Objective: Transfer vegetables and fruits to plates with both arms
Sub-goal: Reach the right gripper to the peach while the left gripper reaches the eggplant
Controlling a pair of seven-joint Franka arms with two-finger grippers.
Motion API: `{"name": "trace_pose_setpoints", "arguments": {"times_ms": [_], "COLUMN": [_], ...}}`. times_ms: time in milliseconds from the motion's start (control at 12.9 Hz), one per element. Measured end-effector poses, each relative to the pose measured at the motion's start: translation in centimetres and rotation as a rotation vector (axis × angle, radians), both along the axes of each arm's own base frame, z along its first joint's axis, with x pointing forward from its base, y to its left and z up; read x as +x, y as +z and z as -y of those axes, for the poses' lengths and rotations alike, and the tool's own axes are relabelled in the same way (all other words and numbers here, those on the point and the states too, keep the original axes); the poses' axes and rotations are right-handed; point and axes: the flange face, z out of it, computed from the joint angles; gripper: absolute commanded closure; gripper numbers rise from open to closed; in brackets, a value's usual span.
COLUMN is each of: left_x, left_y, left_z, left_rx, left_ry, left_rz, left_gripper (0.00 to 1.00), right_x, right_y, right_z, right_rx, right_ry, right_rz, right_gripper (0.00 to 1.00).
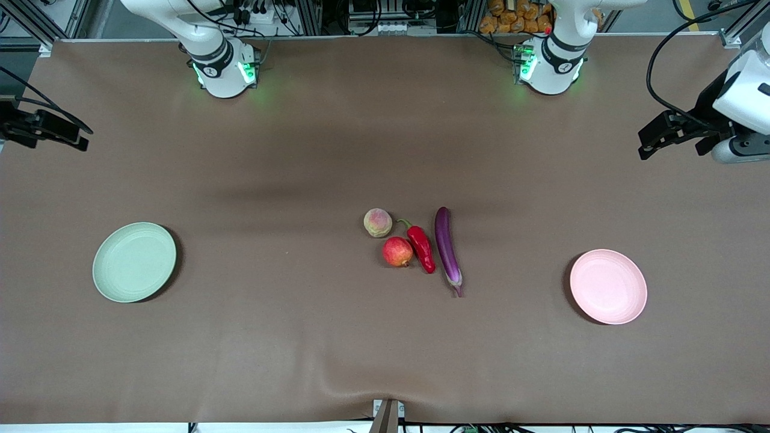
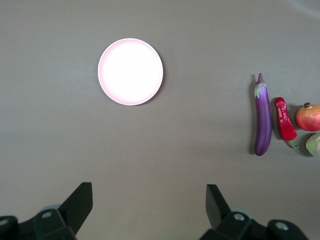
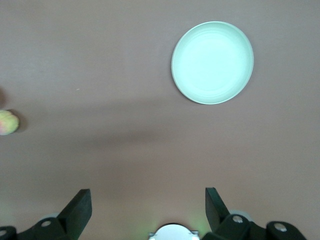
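Next, the left gripper picks up the eggplant by the middle of its purple body (image 1: 445, 244), to transfer it to the pink plate (image 1: 608, 286).
The peach (image 1: 378, 222), red apple-like fruit (image 1: 397, 251), red chili (image 1: 422, 248) and purple eggplant (image 1: 447, 248) lie together at the table's middle. The empty green plate (image 1: 134, 261) sits toward the right arm's end and the empty pink plate (image 1: 608, 286) toward the left arm's end. My left gripper (image 1: 652, 137) hangs open and empty high over the left arm's end. Its wrist view (image 2: 149, 200) shows the pink plate (image 2: 130, 71), eggplant (image 2: 263, 117), chili (image 2: 285, 120) and red fruit (image 2: 309, 117). My right gripper (image 1: 81, 137) hangs open and empty over the right arm's end. Its wrist view (image 3: 148, 202) shows the green plate (image 3: 212, 62) and peach (image 3: 7, 122).
The brown table cover (image 1: 289, 337) has a small wrinkle at its edge nearest the front camera. The arm bases (image 1: 222, 66) (image 1: 547, 66) stand along the edge farthest from that camera. A camera mount (image 1: 388, 415) stands at the near edge.
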Motion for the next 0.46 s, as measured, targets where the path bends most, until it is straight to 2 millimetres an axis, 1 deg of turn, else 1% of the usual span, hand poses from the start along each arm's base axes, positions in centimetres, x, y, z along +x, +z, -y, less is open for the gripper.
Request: {"name": "trace_pose_setpoints", "arguments": {"times_ms": [155, 309, 387, 464], "left_x": [0.0, 0.0, 0.3, 1.0], "left_y": [-0.2, -1.1, -2.2, -3.9], "left_z": [0.0, 0.3, 0.9, 1.9], "left_rx": [0.001, -0.01, -0.029, -0.045], "left_ry": [0.0, 0.001, 0.012, 0.029], "left_rz": [-0.004, -0.023, -0.032, -0.029], "left_gripper": [0.0, 0.0, 0.0, 0.0], "right_x": [0.3, 0.7, 0.9, 0.9], "right_y": [-0.9, -2.5, -3.4, -4.2], "right_z": [-1.5, -2.5, -2.7, -2.9], "right_rx": [0.103, 0.181, 0.199, 0.21], "right_ry": [-0.144, -0.307, -0.371, -0.43], "right_rz": [-0.05, -0.142, -0.186, -0.226], "right_gripper": [0.0, 0.0, 0.0, 0.0]}}
